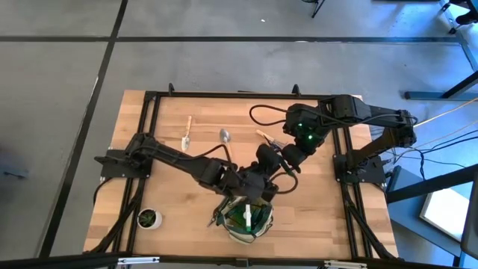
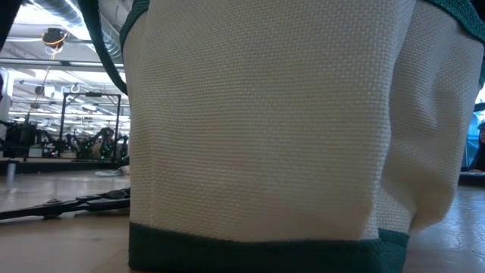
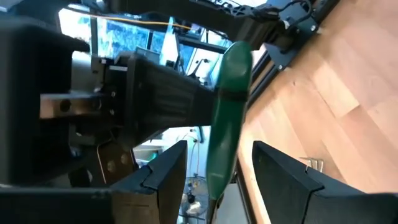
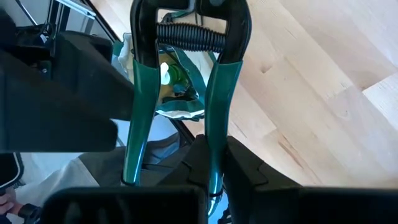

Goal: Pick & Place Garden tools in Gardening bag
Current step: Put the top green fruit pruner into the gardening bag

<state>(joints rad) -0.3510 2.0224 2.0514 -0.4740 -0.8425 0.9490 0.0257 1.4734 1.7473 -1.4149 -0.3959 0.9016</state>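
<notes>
I should next grab the pruning shears by their dark green handle (image 3: 226, 124) with my left gripper. Then they can go in the bag.
The pruning shears (image 4: 186, 68) have dark green handles, a black body and a coil spring. They hang in the air just above and behind the khaki gardening bag (image 1: 250, 224), which fills the low view (image 2: 265, 121). A green spray bottle (image 1: 246, 217) stands inside the bag. My right gripper (image 4: 214, 165) (image 1: 293, 159) is shut on one shears handle. My left gripper (image 3: 217, 149) (image 1: 258, 187) is open, with a finger on either side of a green shears handle (image 3: 227, 106) and a gap showing on both sides. My right gripper pinches one green handle of the shears near its free end (image 4: 214, 146) between its two fingers, which lie along the handle. The shears are lifted clear of the table. Their spring end points away from the gripper toward the bag.
A wooden-handled trowel (image 1: 187, 134), a small metal tool (image 1: 225, 135) and another wooden-handled tool (image 1: 265, 136) lie on the far part of the table. A small plant pot (image 1: 149, 218) stands near left. A dark object (image 2: 76, 203) lies left of the bag.
</notes>
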